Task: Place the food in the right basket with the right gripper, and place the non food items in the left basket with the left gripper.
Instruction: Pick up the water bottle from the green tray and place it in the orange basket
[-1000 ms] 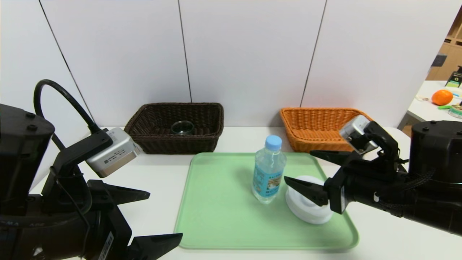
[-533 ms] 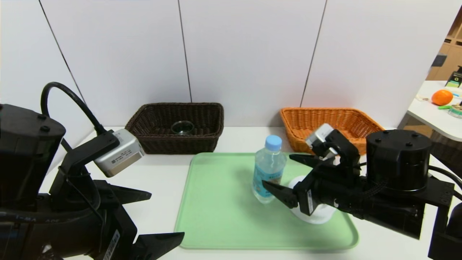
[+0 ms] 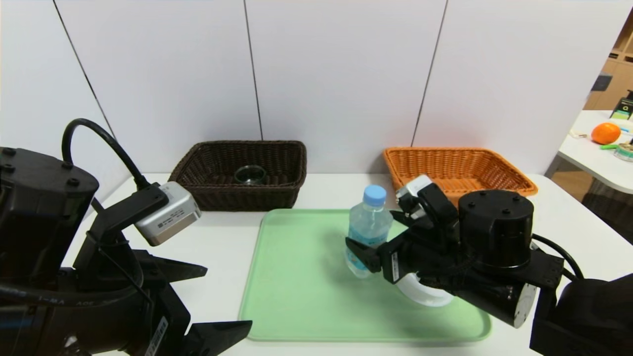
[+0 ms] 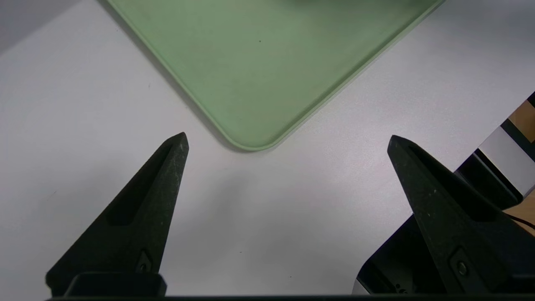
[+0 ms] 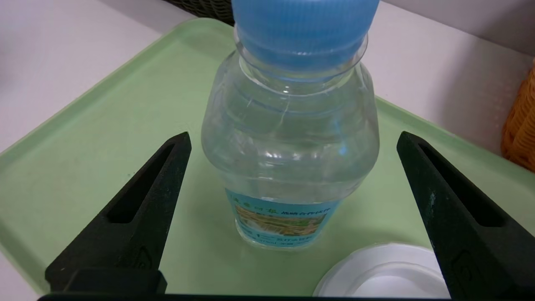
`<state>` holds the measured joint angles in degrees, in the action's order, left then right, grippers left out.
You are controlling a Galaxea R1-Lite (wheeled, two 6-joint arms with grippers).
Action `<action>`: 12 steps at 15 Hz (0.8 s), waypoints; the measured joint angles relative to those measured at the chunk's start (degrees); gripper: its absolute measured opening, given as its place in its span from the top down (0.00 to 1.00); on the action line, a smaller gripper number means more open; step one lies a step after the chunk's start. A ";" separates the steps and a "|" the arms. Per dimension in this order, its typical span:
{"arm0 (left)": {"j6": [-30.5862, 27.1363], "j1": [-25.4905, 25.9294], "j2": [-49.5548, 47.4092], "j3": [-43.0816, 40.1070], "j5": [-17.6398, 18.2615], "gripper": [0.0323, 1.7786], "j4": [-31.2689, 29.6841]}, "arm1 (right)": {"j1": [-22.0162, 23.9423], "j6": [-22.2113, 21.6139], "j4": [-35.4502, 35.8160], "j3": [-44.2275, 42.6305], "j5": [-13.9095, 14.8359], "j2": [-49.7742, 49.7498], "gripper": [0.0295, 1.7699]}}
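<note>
My right gripper next needs to grab the water bottle by its labelled body [image 3: 369,234]. Then it can put the bottle in the orange basket [image 3: 445,165].
The clear water bottle [image 3: 368,222] with a light-blue cap stands upright on the green tray [image 3: 306,287]. My right gripper [image 3: 376,231] is open, one finger on each side of the bottle [image 5: 288,138], neither touching it. The white round lid [image 3: 425,295] lies on the tray just below this gripper, partly hidden by it, and shows in the right wrist view [image 5: 388,276]. The glass cup [image 3: 249,174] sits inside the dark brown basket [image 3: 242,200]. The orange basket [image 3: 445,165] is behind the right arm. My left gripper [image 3: 226,296] hangs open and empty [image 4: 286,137] above the table, off the tray's near-left corner.
White wall panels stand right behind both baskets. A side table at the far right carries an orange fruit [image 3: 605,132]. The white table [image 3: 222,232] shows bare between the left gripper and the tray [image 4: 259,62].
My right arm has swung left across the tray, bringing its open fingers from beside the lid to either side of the bottle. The left arm has barely shifted.
</note>
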<state>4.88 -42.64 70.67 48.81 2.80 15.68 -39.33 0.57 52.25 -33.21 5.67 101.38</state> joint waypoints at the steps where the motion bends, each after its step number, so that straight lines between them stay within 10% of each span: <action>1: 0.00 0.04 0.06 -0.02 0.00 0.05 -0.02 | -0.46 -1.01 0.00 -0.44 0.78 0.59 0.04; 5: 0.05 0.11 0.52 -0.05 0.09 0.05 -0.09 | -2.07 -3.62 1.24 -2.15 6.36 2.73 0.04; 12: 0.07 0.11 1.02 -0.02 -0.02 0.05 -0.13 | -2.29 -3.88 1.83 -2.05 7.09 3.67 0.04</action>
<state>4.95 -42.53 71.69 48.79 2.78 15.54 -41.62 -3.30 54.08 -35.26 12.76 105.05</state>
